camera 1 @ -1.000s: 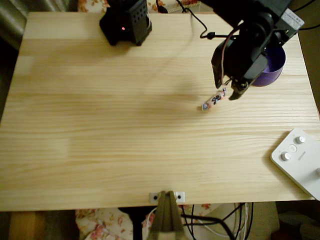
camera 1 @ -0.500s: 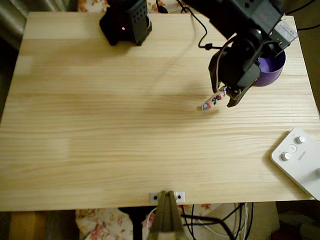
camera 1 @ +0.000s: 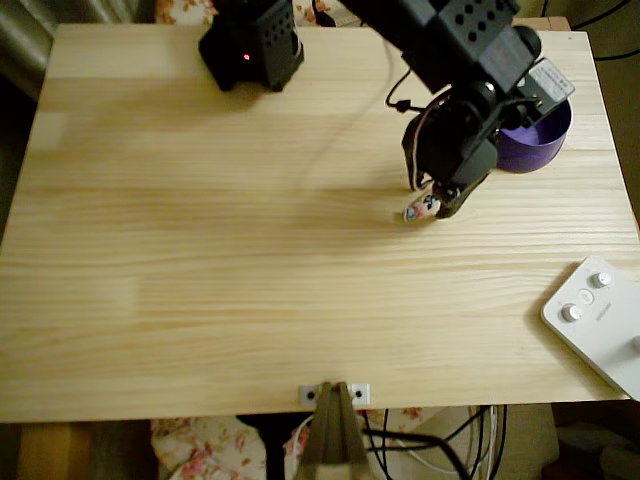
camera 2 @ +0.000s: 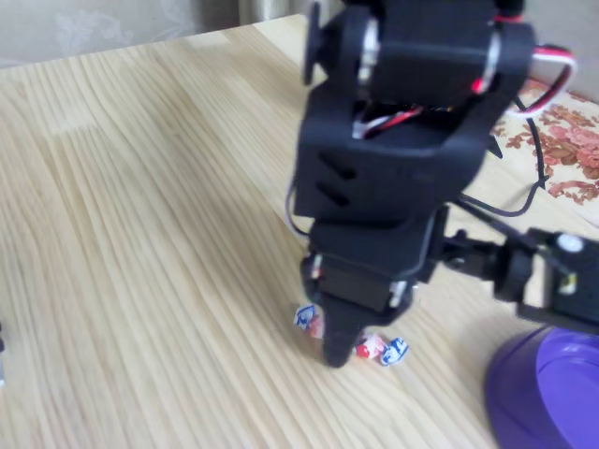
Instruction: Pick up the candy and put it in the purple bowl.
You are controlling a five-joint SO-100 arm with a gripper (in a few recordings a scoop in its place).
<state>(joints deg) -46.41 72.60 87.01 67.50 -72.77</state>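
Next, my gripper grabs the candy by its wrapped middle (camera 1: 423,206) to drop it into the purple bowl (camera 1: 548,140).
The candy (camera 1: 411,212) lies on the wooden table right of centre, a small pinkish wrapped sweet with twisted ends. My black gripper (camera 1: 430,200) has come down over it, open, with one finger on each side of its right half. In the fixed view the gripper (camera 2: 341,348) stands upright on the table; the near finger (camera 2: 334,344) covers the candy's (camera 2: 374,348) middle, and both twisted ends stick out. The purple bowl (camera 1: 548,140) sits at the table's right edge, partly under the arm, and shows again in the fixed view's lower right corner (camera 2: 543,393).
A white device with round knobs (camera 1: 600,318) lies at the table's lower right corner. The arm's black base (camera 1: 252,45) stands at the top edge. A metal bracket (camera 1: 335,393) is fixed at the bottom edge. Cables (camera 1: 395,45) run along the top.
The gripper has moved down and left, from just beside the candy's right end to straddling it. The candy has not moved.
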